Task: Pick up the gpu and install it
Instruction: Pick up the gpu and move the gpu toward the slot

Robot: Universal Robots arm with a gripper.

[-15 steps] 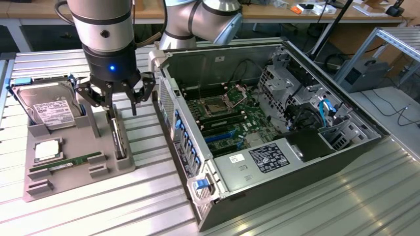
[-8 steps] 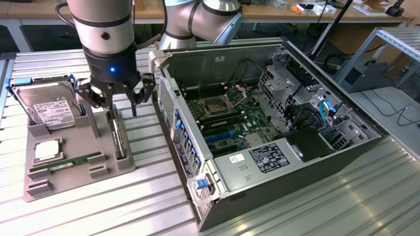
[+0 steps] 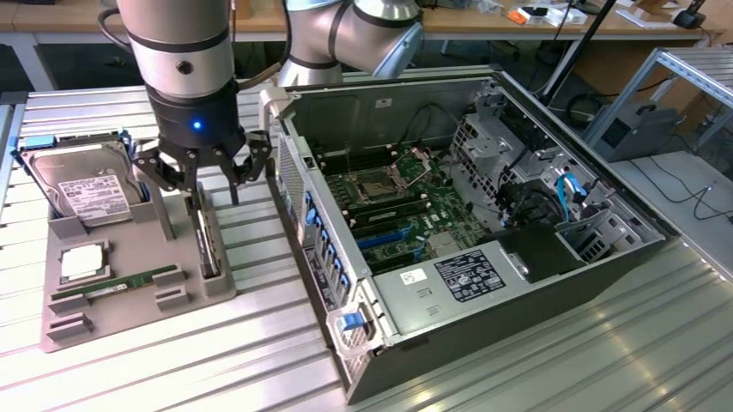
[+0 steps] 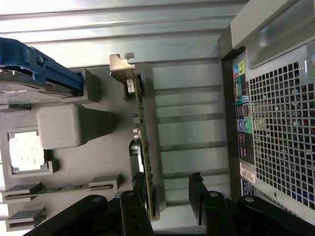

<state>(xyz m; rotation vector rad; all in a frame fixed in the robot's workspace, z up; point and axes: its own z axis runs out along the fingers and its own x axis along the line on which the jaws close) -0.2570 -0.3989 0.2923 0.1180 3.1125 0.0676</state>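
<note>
My gripper needs to move lower before it closes on the GPU. My fingers stop near the GPU's (image 3: 208,236) upper edge, so they would miss it if I closed now.
The gpu (image 3: 208,236) stands on its long edge in a slot of the grey holder (image 3: 126,249), thin and dark. In the wrist view the gpu (image 4: 142,128) runs edge-on, with its pale metal bracket (image 4: 120,64) at the far end. My gripper (image 3: 212,184) hangs open right over the gpu's near end, one finger on each side of its line. In the wrist view my gripper (image 4: 168,196) straddles the gpu's near end, and the gpu lies close against one finger (image 4: 139,194). Nothing is held.
The holder (image 4: 93,162) also carries a silver hard drive (image 3: 86,184), a square chip (image 3: 82,260) and a green memory stick (image 3: 115,283). The open computer case (image 3: 458,223) with its motherboard (image 3: 396,206) lies at the exterior view's right, its rear panel (image 4: 275,123) close beside the holder.
</note>
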